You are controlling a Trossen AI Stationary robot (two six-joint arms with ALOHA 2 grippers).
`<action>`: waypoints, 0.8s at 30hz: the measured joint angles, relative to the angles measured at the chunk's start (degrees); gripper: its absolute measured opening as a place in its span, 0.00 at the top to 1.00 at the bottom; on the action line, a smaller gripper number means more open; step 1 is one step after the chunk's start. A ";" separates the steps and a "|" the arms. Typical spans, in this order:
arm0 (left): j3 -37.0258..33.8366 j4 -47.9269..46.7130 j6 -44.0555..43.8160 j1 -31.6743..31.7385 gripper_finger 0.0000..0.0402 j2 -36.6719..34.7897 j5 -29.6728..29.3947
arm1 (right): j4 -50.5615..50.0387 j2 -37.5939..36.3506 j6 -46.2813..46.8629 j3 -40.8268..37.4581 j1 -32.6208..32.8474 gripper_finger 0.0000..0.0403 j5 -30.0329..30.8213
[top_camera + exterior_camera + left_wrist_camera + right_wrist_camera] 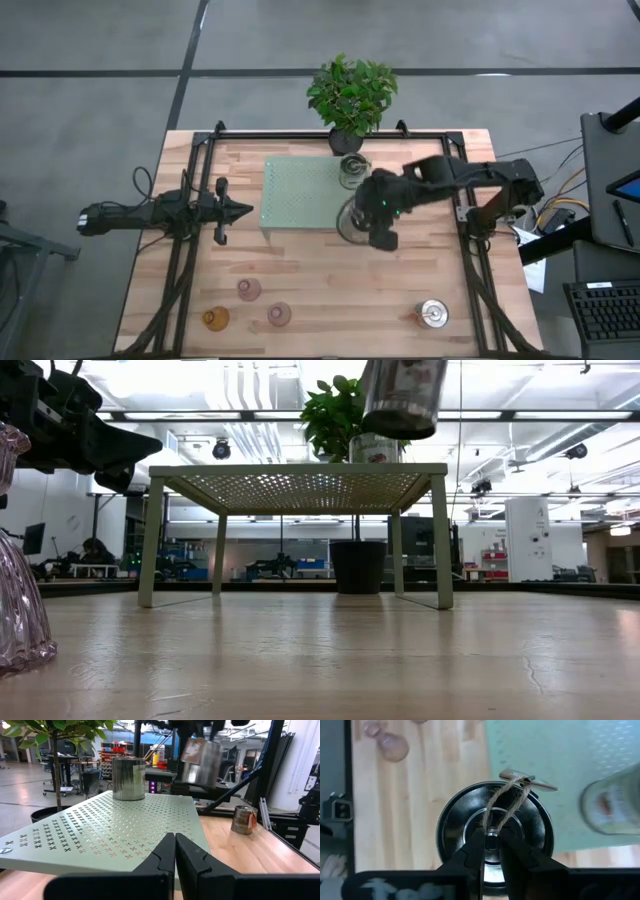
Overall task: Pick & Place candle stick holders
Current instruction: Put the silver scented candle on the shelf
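Observation:
I should keep my right gripper closed on the silver holder (351, 224): the holder hangs across the pale green stand's near edge (315, 228). I should move it about 6 cm farther over the stand and lower it about 4 cm first, and only then let go.
My right gripper (372, 215) is shut on a shiny silver scented candle tin with a lid (352, 222), lifted above the right end of the pale green perforated stand (300, 195). A second silver tin (352, 170) stands upright on the stand's far right part. A third one (432, 313) stands on the table near the front right. Three small glass holders, two pinkish (248, 290) (279, 314) and one amber (215, 319), stand at the front left. My left gripper (245, 210) waits shut and level at the table's left, pointing at the stand. My right gripper pinches the small centre piece (492, 831) in the tin's top between its two fingertips, where a twine loop (502, 802) with a tag is tied. The fingers come from above, slanting down. The tin (400, 395) hangs upright below them, clear of the stand.
A leafy plant in a black pot (350, 95) stands at the far edge behind the stand. Black frame rails (185, 250) run along the table's left and right sides. Bare wood lies between the stand and the front row of holders.

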 joint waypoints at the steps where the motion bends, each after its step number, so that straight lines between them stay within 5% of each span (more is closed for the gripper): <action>1: 0.00 0.01 -0.01 0.00 0.98 0.00 0.00 | 0.04 0.01 -0.46 0.15 -0.92 0.90 0.01; 11: 0.00 0.00 0.00 -0.01 0.98 0.00 0.00 | 0.06 1.04 -3.46 -1.42 -7.84 0.90 0.01; 24: 0.00 0.02 0.00 0.01 0.98 0.00 0.00 | 1.26 4.77 -4.93 -1.46 -9.05 0.90 -0.11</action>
